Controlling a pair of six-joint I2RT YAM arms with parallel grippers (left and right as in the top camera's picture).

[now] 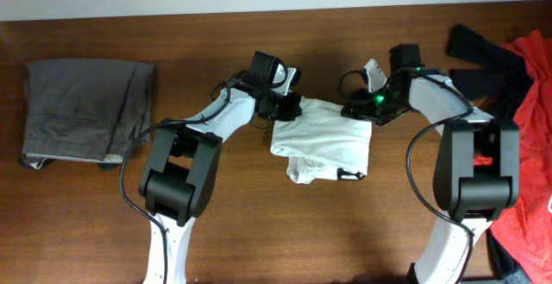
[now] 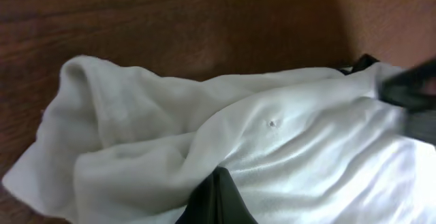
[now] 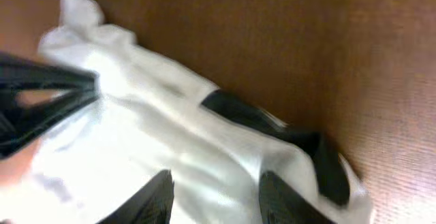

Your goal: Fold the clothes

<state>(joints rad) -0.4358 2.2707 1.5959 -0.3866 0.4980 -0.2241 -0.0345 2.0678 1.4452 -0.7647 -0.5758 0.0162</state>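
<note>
My right gripper is open at the white garment's corner by the black trim, and next it should move back from that corner toward the garment's right side.
A white garment with black trim [image 1: 321, 142] lies bunched at the table's middle. My left gripper [image 1: 290, 108] is at its upper left corner. In the left wrist view its fingers [image 2: 216, 198] are pressed together, pinching a fold of the white cloth [image 2: 170, 135]. My right gripper [image 1: 354, 110] is at the garment's upper right corner. In the right wrist view its fingers [image 3: 218, 195] stand apart over the white cloth [image 3: 143, 135], next to the black trim [image 3: 272, 125].
Folded grey trousers [image 1: 86, 111] lie at the far left. A black garment [image 1: 483, 55] and a red garment [image 1: 530, 120] are piled at the right edge. The wooden table [image 1: 78, 224] is bare in front.
</note>
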